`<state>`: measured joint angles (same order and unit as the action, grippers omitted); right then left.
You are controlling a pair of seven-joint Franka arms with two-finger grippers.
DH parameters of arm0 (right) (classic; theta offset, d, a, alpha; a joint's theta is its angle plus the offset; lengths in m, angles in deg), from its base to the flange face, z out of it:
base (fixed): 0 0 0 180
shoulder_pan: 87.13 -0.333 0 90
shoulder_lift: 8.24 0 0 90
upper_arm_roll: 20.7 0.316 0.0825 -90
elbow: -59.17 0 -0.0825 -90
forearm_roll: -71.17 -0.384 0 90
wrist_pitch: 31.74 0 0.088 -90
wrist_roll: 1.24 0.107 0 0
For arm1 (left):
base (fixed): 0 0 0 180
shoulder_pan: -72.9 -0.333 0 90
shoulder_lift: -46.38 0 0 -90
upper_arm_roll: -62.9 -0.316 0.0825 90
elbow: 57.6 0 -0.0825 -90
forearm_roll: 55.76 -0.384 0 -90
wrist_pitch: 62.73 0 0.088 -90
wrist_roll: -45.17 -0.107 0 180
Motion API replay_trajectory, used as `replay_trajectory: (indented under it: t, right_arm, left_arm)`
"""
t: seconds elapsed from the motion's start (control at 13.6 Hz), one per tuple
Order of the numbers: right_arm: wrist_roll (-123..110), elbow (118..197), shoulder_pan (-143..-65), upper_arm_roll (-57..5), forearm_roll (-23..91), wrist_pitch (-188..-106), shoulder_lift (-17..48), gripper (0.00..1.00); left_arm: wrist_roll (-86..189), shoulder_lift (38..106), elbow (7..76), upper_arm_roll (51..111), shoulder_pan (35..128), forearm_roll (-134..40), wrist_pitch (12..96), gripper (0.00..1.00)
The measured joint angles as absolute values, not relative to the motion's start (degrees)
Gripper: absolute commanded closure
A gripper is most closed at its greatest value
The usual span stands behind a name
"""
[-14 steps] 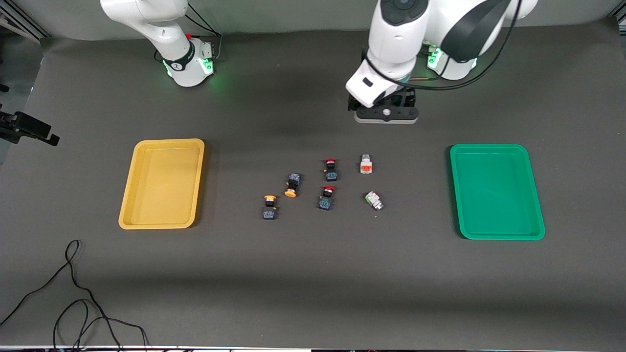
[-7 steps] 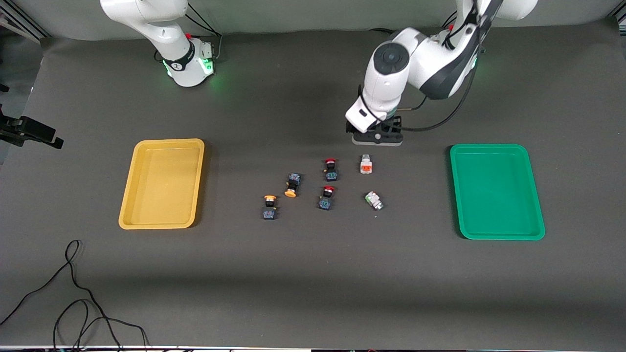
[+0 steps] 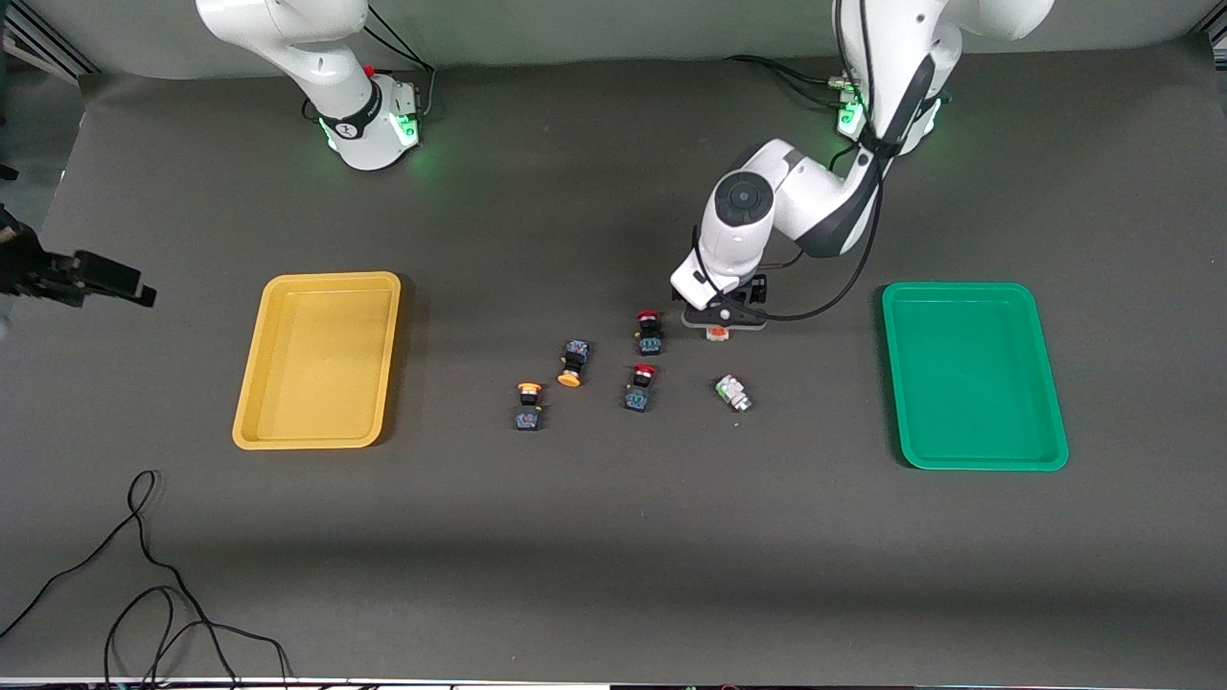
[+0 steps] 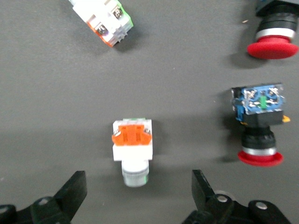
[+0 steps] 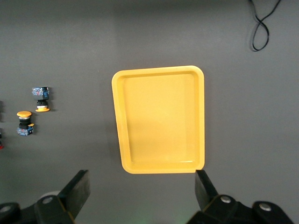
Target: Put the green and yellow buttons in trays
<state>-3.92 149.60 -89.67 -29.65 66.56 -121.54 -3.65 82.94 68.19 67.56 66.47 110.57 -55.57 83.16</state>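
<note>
My left gripper's fingers are short of the orange-faced white button, so it isn't time to close yet. My left gripper needs to move down about 3 cm toward the button first.
My left gripper [image 3: 724, 318] is open, low over the orange-faced white button [image 3: 716, 333]. In the left wrist view the button [image 4: 133, 148] lies just ahead of the gripper [image 4: 138, 189], between the lines of the fingers, not touched. The green-faced white button [image 3: 733, 392] lies nearer the front camera and also shows in the left wrist view [image 4: 105, 18]. Two orange-capped buttons [image 3: 572, 362] [image 3: 527, 405] lie toward the yellow tray [image 3: 316, 359]. The green tray [image 3: 973, 374] holds nothing. My right gripper [image 5: 141, 186] is open and empty, high over the table beside the yellow tray [image 5: 159, 119].
Two red-capped dark buttons [image 3: 649, 332] [image 3: 639, 387] lie beside the white ones; one [image 4: 259, 126] is close to my left gripper's finger. A black cable [image 3: 144, 575] lies near the front edge at the right arm's end.
My left arm has come down and forward from near its base to just over the orange-faced white button. The buttons and trays have not moved.
</note>
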Motion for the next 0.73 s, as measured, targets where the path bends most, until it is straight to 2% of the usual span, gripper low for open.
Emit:
replay_trajectory:
  t: [0.22, 0.66, 0.73]
  right_arm:
    - [-1.4, 150.9, -92.4, -29.6, 66.4, -126.6, 0.0, 0.02]
    - [5.4, 159.7, -97.5, -29.4, 66.4, -142.7, 6.3, 0.04]
    - [6.3, 160.7, -98.1, -29.4, 66.4, -144.6, 7.5, 0.04]
  left_arm:
    - [80.3, 70.2, 67.3, 66.0, 109.5, -56.9, 84.9, 0.01]
    - [79.0, 72.0, 67.0, 66.1, 108.6, -57.1, 86.0, 0.03]
    - [79.0, 72.1, 67.0, 66.2, 108.6, -57.1, 86.2, 0.18]
